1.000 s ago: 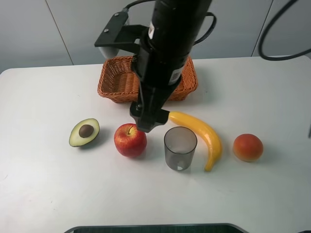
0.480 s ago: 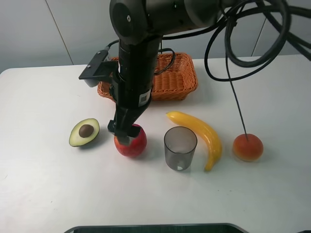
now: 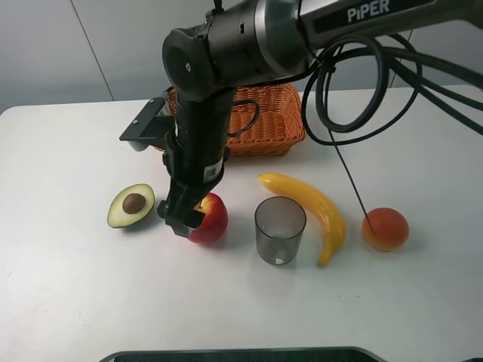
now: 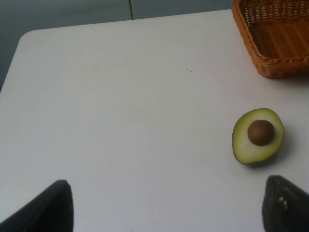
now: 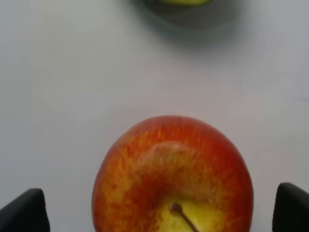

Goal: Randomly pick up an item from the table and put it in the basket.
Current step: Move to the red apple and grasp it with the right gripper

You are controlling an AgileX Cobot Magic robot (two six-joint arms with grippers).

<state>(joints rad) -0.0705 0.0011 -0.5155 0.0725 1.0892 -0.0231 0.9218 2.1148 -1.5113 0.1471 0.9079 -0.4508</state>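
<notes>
My fingers are still above the red apple's widest part, so it is too early to close. My right gripper lowers first, then closes on the apple.
The red apple [image 3: 215, 219] with a yellowish patch at its stem lies on the white table [image 3: 75, 286] between the halved avocado and the grey cup. My right gripper [image 3: 183, 220] reaches across the middle and hangs low over the apple's left part, hiding it. In the right wrist view the gripper [image 5: 159, 215] is open, its fingertips [image 5: 24, 212] wide on either side of the apple [image 5: 171, 169], apart from it. The wicker basket [image 3: 287, 142] stands behind, empty where it shows. My left gripper [image 4: 171, 208] is open and empty above bare table.
A halved avocado [image 3: 130, 205] lies left of the apple and shows in the left wrist view [image 4: 258, 136]. A grey translucent cup [image 3: 280, 230], a banana [image 3: 313, 205] and an orange-pink fruit [image 3: 385, 228] lie to the right. The basket corner [image 4: 275, 48] shows in the left wrist view.
My right arm has swung left and come down from in front of the basket onto the apple. The gripper now sits lower, astride the apple. The fruits have not moved.
</notes>
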